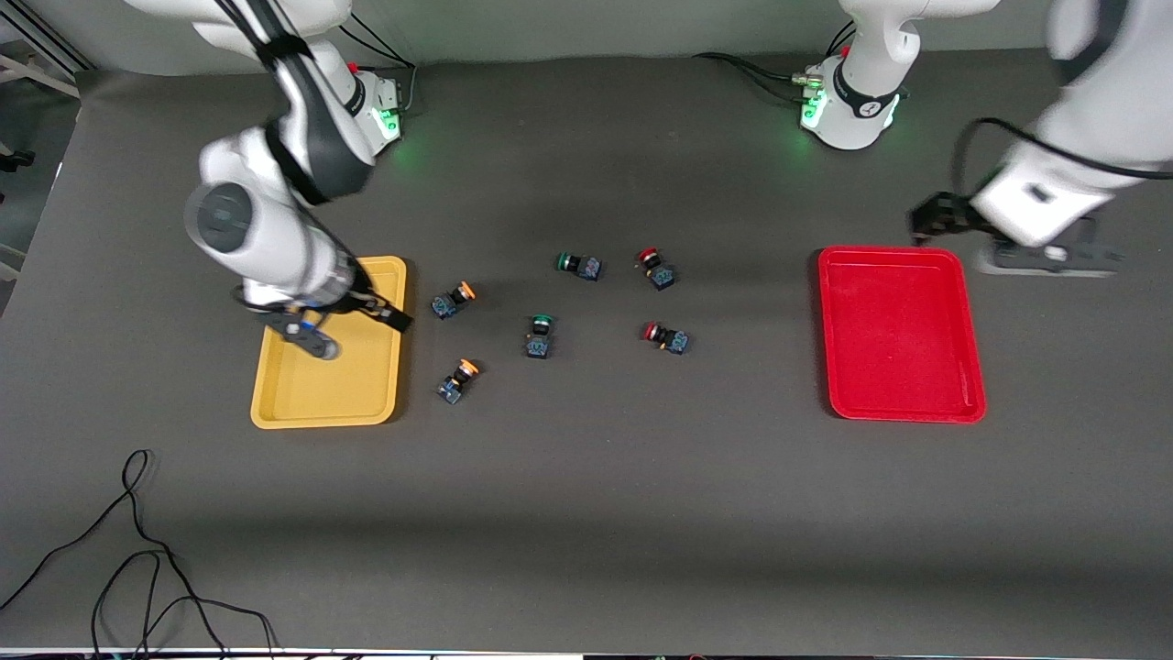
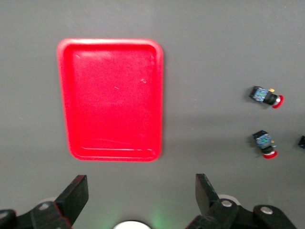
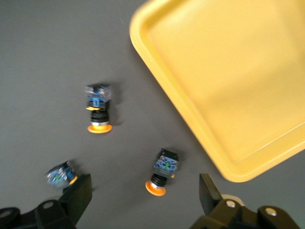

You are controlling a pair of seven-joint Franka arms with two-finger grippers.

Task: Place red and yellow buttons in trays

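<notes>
My left gripper is about to grab the red-capped button by its black body (image 1: 660,271). The red buttons should go in the red tray (image 1: 903,335).
The yellow tray (image 1: 302,394) lies toward the right arm's end, the red tray (image 1: 903,335) toward the left arm's end. Between them lie two yellow-capped buttons (image 1: 453,300) (image 1: 457,379) and two red-capped buttons (image 1: 656,268) (image 1: 666,336). My right gripper (image 1: 356,330) is open and empty over the yellow tray's edge. Its wrist view shows the tray (image 3: 228,86), both yellow buttons (image 3: 98,107) (image 3: 162,171) and the open gripper (image 3: 143,195). My left gripper (image 1: 1008,246) is open and empty, up beside the red tray's farther corner. Its wrist view shows the tray (image 2: 112,95), both red buttons (image 2: 266,97) (image 2: 264,143) and the gripper (image 2: 141,195).
Two green-capped switches (image 1: 578,265) (image 1: 540,335) lie among the buttons in the middle. A black cable (image 1: 137,550) loops on the table near the front camera at the right arm's end. Both trays hold nothing.
</notes>
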